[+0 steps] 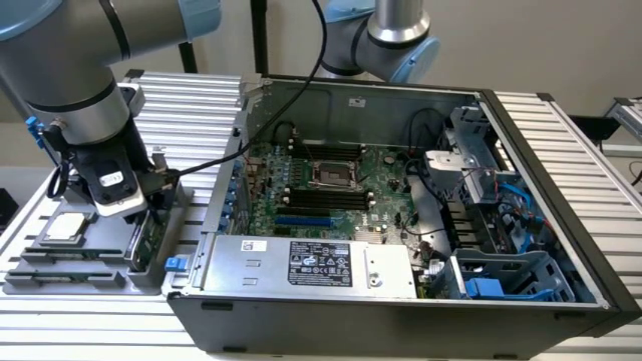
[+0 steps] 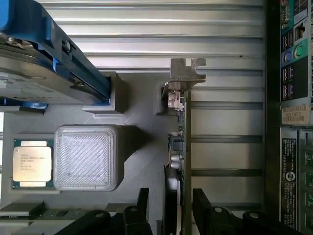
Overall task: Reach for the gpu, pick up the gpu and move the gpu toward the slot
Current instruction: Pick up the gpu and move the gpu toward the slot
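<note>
The grey tray holder encloses the GPU's lower edge, so the gripper should next grab its exposed upper edge (image 2: 181,210) to pick up the GPU.
The gpu (image 2: 185,127) stands on edge in a slot of the grey holder tray (image 2: 142,147), its silver bracket (image 2: 187,73) at the end away from my wrist. My gripper (image 2: 173,213) is open and straddles the card's near end. One black finger (image 2: 143,200) stands a little off one face and the other (image 2: 204,208) sits close to the opposite face. In the exterior view the gripper (image 1: 143,216) hangs over the green card (image 1: 149,244) at the tray's right side, just left of the open computer case. The blue slot (image 1: 301,222) lies on the motherboard.
A silver hard drive with blue side rails (image 2: 49,73) sits in the tray beside the gpu, along with a square silver chip (image 2: 32,162) and a ribbed white block (image 2: 85,156). The case wall (image 1: 236,188) rises between tray and motherboard. A power supply (image 1: 311,263) fills the case front.
</note>
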`<state>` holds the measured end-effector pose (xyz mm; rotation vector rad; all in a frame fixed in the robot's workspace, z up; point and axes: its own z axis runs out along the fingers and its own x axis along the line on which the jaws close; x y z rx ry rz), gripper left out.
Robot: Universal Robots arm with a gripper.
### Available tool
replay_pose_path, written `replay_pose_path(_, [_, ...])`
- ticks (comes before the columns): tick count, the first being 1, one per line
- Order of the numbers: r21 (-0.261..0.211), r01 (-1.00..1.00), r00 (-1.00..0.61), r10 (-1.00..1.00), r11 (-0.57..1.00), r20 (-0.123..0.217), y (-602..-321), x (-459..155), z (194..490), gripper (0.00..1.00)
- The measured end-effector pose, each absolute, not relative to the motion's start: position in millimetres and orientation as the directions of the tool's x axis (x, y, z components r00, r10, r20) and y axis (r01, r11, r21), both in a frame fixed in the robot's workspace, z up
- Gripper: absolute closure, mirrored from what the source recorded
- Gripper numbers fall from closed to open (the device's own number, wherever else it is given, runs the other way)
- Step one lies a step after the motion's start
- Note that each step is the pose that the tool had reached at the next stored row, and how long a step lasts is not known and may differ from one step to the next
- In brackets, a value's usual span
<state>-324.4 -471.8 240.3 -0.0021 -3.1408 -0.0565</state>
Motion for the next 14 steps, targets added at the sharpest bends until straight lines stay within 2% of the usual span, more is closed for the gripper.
replay_pose_path(14, [0.027, 0.02, -1.0, 0.02, 0.999, 0.001, -471.8, -322.2, 241.9, 0.52])
